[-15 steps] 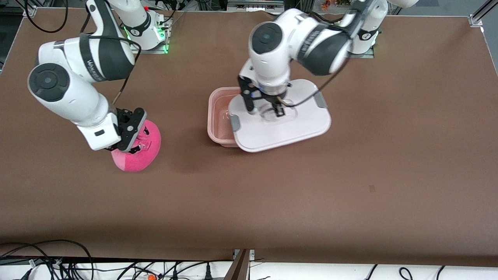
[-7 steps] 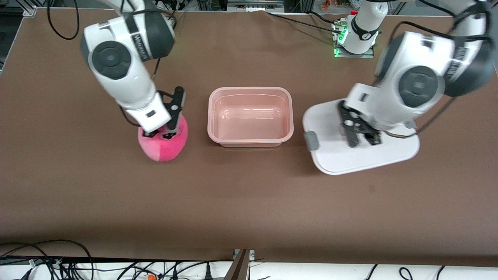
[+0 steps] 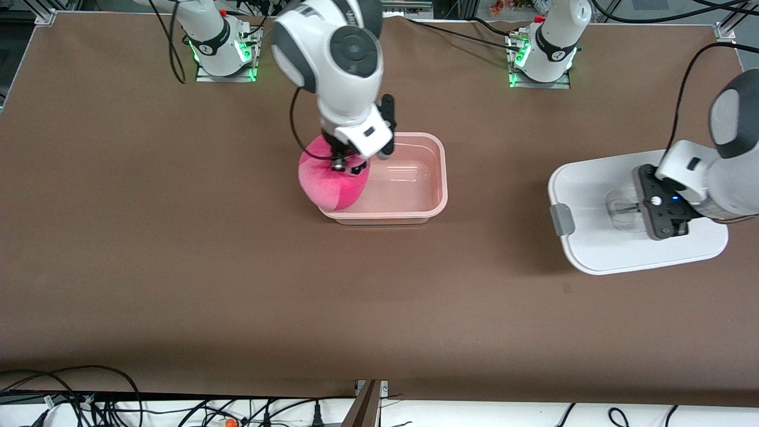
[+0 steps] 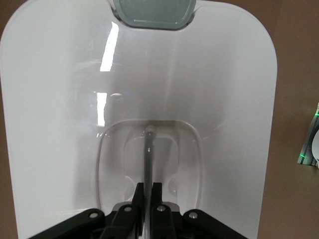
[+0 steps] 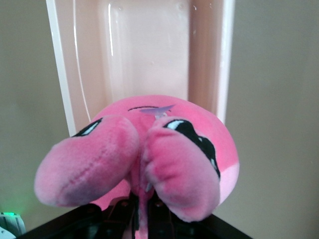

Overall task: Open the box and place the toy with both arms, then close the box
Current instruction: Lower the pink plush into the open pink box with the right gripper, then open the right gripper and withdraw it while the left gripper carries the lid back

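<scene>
My right gripper should lower the pink plush toy about 16 cm and move it about 6 cm across, toward the middle of the box, before letting go: the toy still hangs above the box's rim, short of the box's bottom.
The open pinkish box (image 3: 442,172) stands mid-table with nothing inside. My right gripper (image 3: 347,166) is shut on the pink plush toy (image 3: 329,181) and holds it over the box's rim at the end toward the right arm. In the right wrist view the toy (image 5: 164,134) hangs from my right gripper (image 5: 144,199) above the box rim (image 5: 62,74). My left gripper (image 3: 640,209) is shut on the clear handle of the white lid (image 3: 593,196), toward the left arm's end of the table. The left wrist view shows my left gripper (image 4: 148,186) pinching the handle bar (image 4: 148,149) of the lid (image 4: 214,89).
A grey clip (image 3: 561,219) sits on the lid's edge toward the box. The arm bases (image 3: 222,44) (image 3: 542,53) stand at the table edge farthest from the front camera. Cables (image 3: 89,403) lie off the table edge nearest the front camera.
My right gripper has carried the toy from beside the box to over the box's rim. My left gripper has carried the lid farther toward the left arm's end.
</scene>
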Robot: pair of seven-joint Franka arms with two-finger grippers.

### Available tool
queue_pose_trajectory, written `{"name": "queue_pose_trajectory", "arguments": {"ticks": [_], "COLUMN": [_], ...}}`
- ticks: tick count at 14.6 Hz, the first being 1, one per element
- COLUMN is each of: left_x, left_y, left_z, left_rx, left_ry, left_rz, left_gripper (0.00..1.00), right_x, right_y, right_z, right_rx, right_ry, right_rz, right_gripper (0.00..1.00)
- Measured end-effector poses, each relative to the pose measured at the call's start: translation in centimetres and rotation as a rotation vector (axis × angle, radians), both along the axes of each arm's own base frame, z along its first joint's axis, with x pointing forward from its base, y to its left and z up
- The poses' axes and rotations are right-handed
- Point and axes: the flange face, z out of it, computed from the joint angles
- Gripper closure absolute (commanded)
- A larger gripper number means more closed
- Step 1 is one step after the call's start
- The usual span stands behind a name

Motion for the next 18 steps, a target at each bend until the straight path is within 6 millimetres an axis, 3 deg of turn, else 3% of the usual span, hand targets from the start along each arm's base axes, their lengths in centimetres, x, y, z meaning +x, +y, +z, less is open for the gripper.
{"name": "queue_pose_trajectory", "arguments": {"ticks": [4, 7, 10, 11, 12, 14, 18], "left_x": [-0.3, -0.2, -0.2, -0.2, -0.1, -0.1, -0.1], "left_y": [4.2, 4.4, 3.8, 3.6, 3.5, 3.2, 3.0], "left_z": [-0.1, -0.3, -0.4, -0.4, -0.4, -0.5, -0.5], "left_rx": [-0.007, -0.010, -0.013, -0.013, -0.014, -0.015, -0.016], "left_ry": [0.007, 0.010, 0.012, 0.013, 0.013, 0.013, 0.013], "left_rz": [0.030, 0.029, 0.020, 0.017, 0.014, 0.010, 0.006], "left_gripper": [1.00, 1.00, 1.00, 1.00, 1.00, 1.00, 1.00], "right_x": [-0.4, -0.8, -2.4, -2.7, -2.9, -3.0, -3.4], "right_y": [1.5, 3.1, 5.9, 6.5, 6.9, 7.6, 10.1], "right_z": [-4.3, -7.8, -13.1, -14.7, -15.9, -16.7, -16.4], "right_rx": [-0.060, -0.083, -0.104, -0.106, -0.106, -0.088, 0.035], "right_ry": [0.014, -0.001, -0.039, -0.048, -0.057, -0.084, -0.184], "right_rz": [0.016, 0.011, -0.014, -0.027, -0.038, -0.074, -0.218], "right_gripper": [1.00, 1.00, 1.00, 0.17, 0.00, 0.00, 0.00]}}
